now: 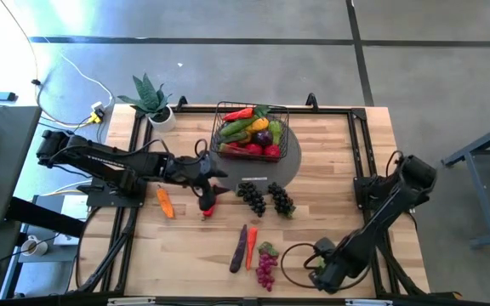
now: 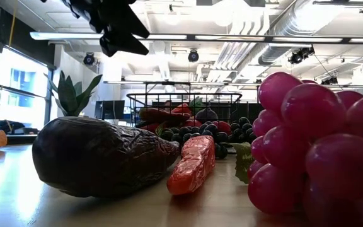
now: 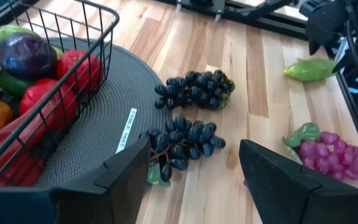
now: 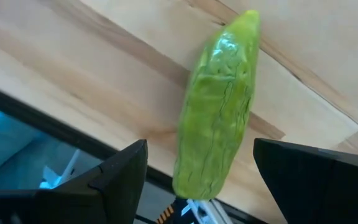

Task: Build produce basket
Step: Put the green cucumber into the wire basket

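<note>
My right gripper should next fill the produce basket, so it should take hold of the green vegetable by its thick blunt end [image 4: 201, 174].
The black wire basket [image 1: 252, 129] stands on a grey round disc [image 1: 289, 161] at the table's far middle and holds red, green, orange and purple produce [image 3: 30, 74]. My left gripper [image 3: 194, 174] is open and empty. It hovers above the table near the disc's near edge, over the small red vegetable and left of two dark grape bunches [image 3: 185, 140], which lie on the wood. My right gripper [image 4: 201, 168] is open near the table's near right edge. Its fingers stand on either side of a green vegetable [image 4: 219, 112] lying on the table and do not touch it.
On the table also lie an orange carrot [image 1: 166, 202], a small red vegetable [image 1: 209, 206], a dark eggplant [image 1: 239, 249], an orange-red carrot [image 1: 252, 246] and a pink grape bunch [image 1: 266, 265]. A potted spiky plant [image 1: 150, 100] stands at the far left corner. The table's edge [image 4: 73, 134] runs just beside the green vegetable.
</note>
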Motion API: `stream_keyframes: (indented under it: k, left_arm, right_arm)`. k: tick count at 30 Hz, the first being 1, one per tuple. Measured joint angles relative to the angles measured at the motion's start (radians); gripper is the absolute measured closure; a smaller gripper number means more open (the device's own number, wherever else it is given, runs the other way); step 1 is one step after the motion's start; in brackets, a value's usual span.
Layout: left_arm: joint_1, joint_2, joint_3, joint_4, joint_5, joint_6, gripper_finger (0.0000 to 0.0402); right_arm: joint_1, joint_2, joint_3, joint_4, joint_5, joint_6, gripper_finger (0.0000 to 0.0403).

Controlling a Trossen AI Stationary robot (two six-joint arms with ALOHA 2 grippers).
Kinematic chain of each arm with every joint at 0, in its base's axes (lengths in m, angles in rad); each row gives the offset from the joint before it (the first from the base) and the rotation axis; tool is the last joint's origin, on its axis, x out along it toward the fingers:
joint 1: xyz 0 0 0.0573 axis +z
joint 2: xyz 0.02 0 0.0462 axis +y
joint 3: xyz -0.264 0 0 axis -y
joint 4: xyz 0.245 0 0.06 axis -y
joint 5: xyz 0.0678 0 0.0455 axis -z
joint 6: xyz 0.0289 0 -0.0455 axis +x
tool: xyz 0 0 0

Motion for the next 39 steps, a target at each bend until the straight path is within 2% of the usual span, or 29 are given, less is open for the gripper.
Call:
stream_keyframes:
  k: [14, 18, 25, 30, 39]
  left_arm:
    - [-0.002, 0.0, 0.0, -0.019, -0.001, 0.0, 0.0165]
    - [-0.001, 0.0, 0.0, -0.019, -0.001, 0.001, 0.0165]
    - [0.01, 0.0, 0.0, -0.021, -0.007, 0.008, 0.0165]
    - [0.033, 0.0, 0.0, -0.033, -0.04, 0.036, 0.0165]
    - [0.108, 0.001, 0.0, -0.072, -0.053, 0.054, 0.0165]
  right_arm:
    - [0.0, 0.133, 0.0, 0.012, -0.012, -0.003, 0.0136]
    - [-0.001, 0.139, 0.0, 0.015, -0.003, -0.01, 0.0176]
    - [-0.032, 0.135, 0.0, 0.018, 0.006, -0.074, 0.0286]
    - [-0.079, 0.112, 0.0, 0.038, 0.033, -0.158, 0.0287]
    - [-0.22, 0.004, 0.0, 0.027, 0.157, -0.324, 0.0287]
